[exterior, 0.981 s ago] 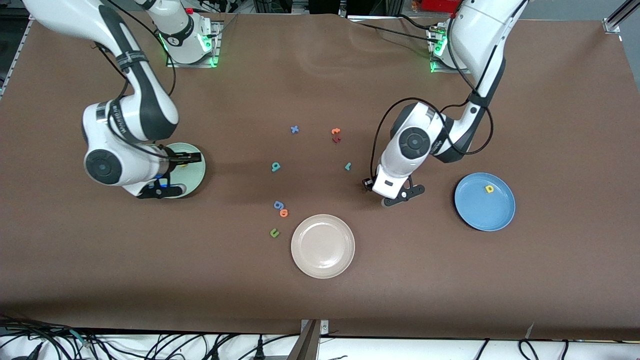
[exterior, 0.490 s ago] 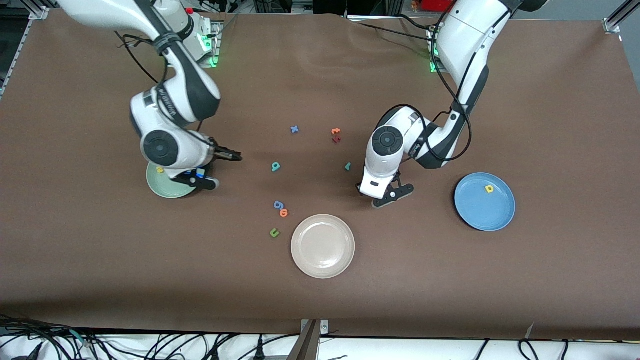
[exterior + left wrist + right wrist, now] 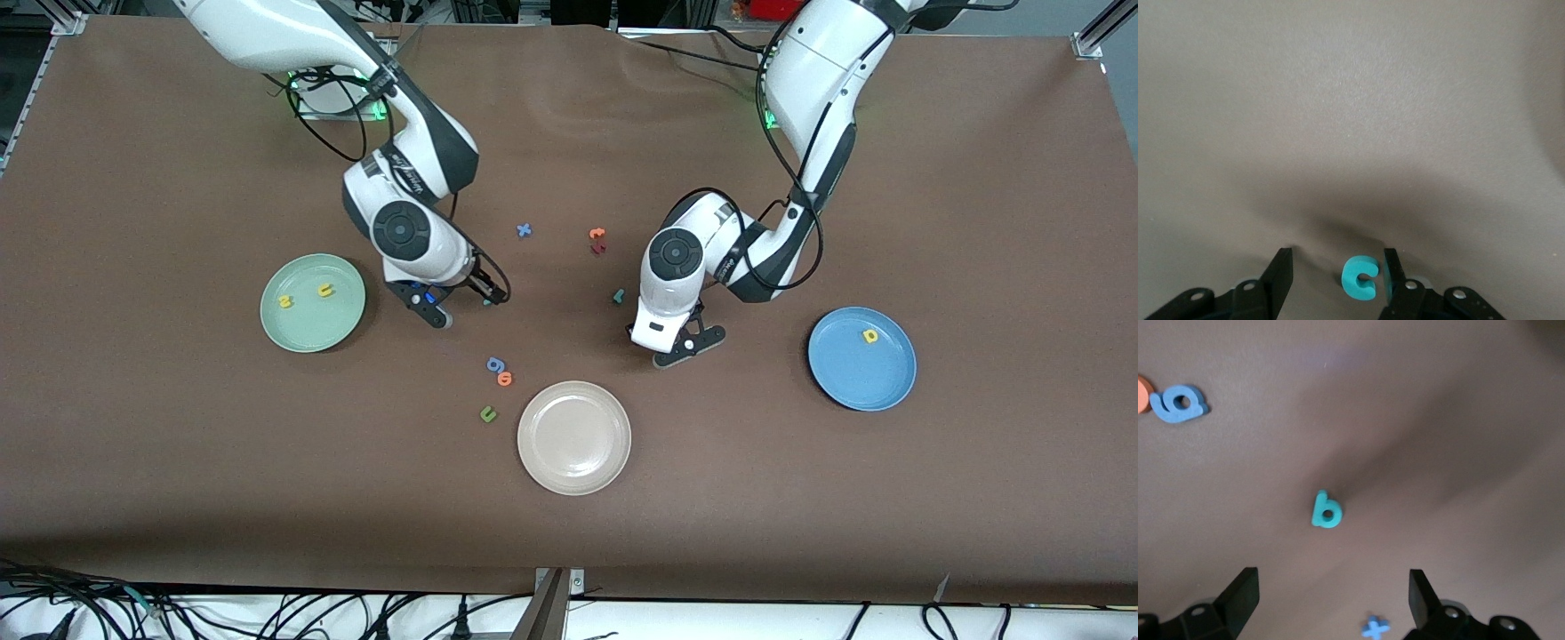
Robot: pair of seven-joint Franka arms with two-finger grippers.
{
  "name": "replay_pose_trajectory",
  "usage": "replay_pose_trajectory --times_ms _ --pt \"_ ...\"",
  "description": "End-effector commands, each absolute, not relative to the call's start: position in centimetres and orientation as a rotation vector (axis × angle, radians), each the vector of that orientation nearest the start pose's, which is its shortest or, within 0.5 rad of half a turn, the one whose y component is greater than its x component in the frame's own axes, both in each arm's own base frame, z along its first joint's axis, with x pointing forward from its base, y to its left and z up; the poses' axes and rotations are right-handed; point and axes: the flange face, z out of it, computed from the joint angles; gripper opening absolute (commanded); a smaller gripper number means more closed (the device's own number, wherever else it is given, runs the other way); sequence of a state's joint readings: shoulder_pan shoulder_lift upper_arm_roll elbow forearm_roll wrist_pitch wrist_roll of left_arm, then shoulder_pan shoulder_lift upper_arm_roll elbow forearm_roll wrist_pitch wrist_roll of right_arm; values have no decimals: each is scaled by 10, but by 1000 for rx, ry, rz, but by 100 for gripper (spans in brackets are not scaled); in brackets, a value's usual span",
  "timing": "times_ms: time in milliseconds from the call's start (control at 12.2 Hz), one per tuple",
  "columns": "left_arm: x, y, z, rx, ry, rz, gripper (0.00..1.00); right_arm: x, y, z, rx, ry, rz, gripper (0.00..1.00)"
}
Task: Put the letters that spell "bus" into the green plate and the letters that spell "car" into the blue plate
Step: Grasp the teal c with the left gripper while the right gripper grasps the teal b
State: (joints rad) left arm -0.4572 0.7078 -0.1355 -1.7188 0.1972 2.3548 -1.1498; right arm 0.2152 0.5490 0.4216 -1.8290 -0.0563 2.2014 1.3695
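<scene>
The left gripper grabs the teal "c" across its curved back and open ends next, to spell "car" in the blue plate (image 3: 861, 382).
The green plate (image 3: 342, 322) holds the yellow "s" (image 3: 285, 301) and the yellow "u" (image 3: 325, 289). My right gripper (image 3: 460, 302) hangs open over the table beside that plate. The teal "b" (image 3: 1327, 510) lies a little ahead of its wide-apart fingers (image 3: 1239, 593). My left gripper (image 3: 669, 345) is low over the table between the teal "r" (image 3: 618, 295) and the blue plate (image 3: 861, 382). It stands open astride the teal "c" (image 3: 1359, 279), which lies on the cloth close to one finger (image 3: 1391, 267). The yellow "a" (image 3: 870, 335) lies in the blue plate.
A beige plate (image 3: 573, 462) sits nearest the front camera. A blue "g" (image 3: 495, 364), orange "o" (image 3: 505, 379) and dark green "u" (image 3: 487, 413) lie beside it. A blue "x" (image 3: 524, 230), orange "t" (image 3: 597, 234) and a dark red letter (image 3: 598, 248) lie farther back.
My right arm swung from over the green plate to over the "b", and the yellow "u" now shows in the plate. My left gripper shifted slightly toward the "r".
</scene>
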Motion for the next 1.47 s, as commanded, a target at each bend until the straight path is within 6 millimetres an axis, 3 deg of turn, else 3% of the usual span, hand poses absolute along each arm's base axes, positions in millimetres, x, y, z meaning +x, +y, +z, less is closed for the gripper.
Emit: replay_pose_trajectory --times_ms 0,245,490,735,981,1226,1308,1389 --pt "562 -366 175 -2978 -670 -21 61 515 370 221 -2938 1200 281 91" --pt "562 -366 173 -2976 -669 -18 60 508 380 202 -2932 1269 213 80" --pt "559 -370 173 -2983 -663 -14 60 503 382 178 -2954 1335 114 77" --pt "555 -377 172 -2994 -648 -5 60 503 381 171 -2957 1363 79 74" --pt "554 -377 172 -2995 -623 -4 54 499 389 168 -2906 1402 74 44" --pt "552 -376 169 -2991 -602 -6 26 499 390 168 -2907 1400 74 16" --pt "552 -375 169 -2992 -586 -5 13 498 390 167 -2912 1397 75 10" --pt "553 -374 170 -3001 -545 -5 8 500 389 170 -2915 1394 71 9"
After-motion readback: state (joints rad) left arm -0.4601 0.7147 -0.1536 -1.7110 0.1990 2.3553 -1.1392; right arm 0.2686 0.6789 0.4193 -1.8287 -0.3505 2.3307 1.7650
